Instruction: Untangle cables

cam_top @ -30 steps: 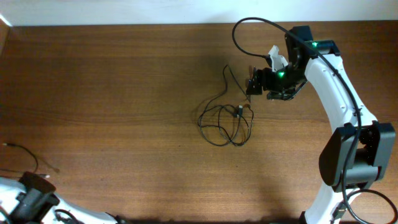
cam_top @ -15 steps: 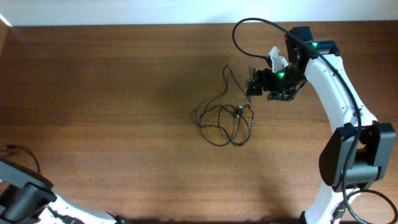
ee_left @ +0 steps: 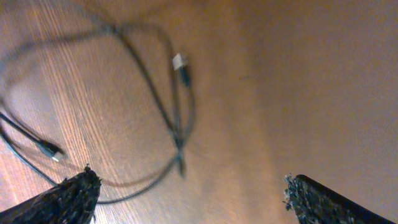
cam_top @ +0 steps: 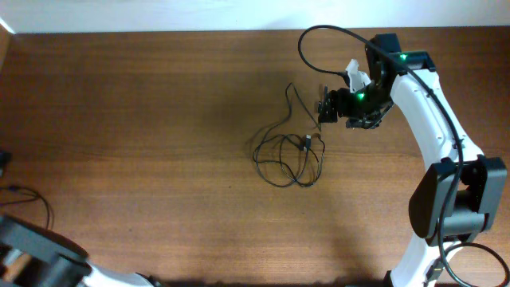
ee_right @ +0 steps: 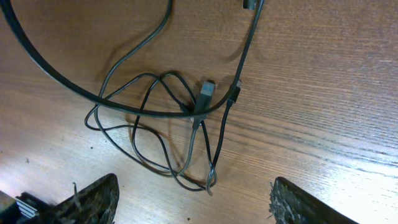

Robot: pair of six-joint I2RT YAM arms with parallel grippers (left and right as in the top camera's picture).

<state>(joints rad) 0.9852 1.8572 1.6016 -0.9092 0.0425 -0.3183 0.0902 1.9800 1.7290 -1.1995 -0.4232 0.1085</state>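
The left gripper grabs one tangled cable (cam_top: 307, 146) near its plug end next, to pull it free of the loops.
The tangled cables (cam_top: 288, 154) lie in loose black loops at the table's middle, with one strand running up to the back (cam_top: 292, 89). My right gripper (cam_top: 322, 108) hovers just right of and behind them. Seen from the right wrist, the cables (ee_right: 177, 127) lie on the wood ahead of the gripper (ee_right: 193, 200), which is open with nothing between its fingers; small plug ends (ee_right: 206, 92) sit in the knot. At the far left a separate thin cable (cam_top: 33, 199) lies near my left arm (cam_top: 40, 257). The left wrist view shows this cable (ee_left: 177, 118), blurred, beyond the open left gripper (ee_left: 189, 194).
A thicker black cable (cam_top: 319, 33) arcs from the right arm at the back. The right arm's white links (cam_top: 434, 119) run down the right side to its base (cam_top: 454, 199). The table's back edge (cam_top: 159, 32) meets a white wall.
My left arm has swung at the lower left corner and its gripper has gone from shut to open. The right arm and the tangle have barely moved.
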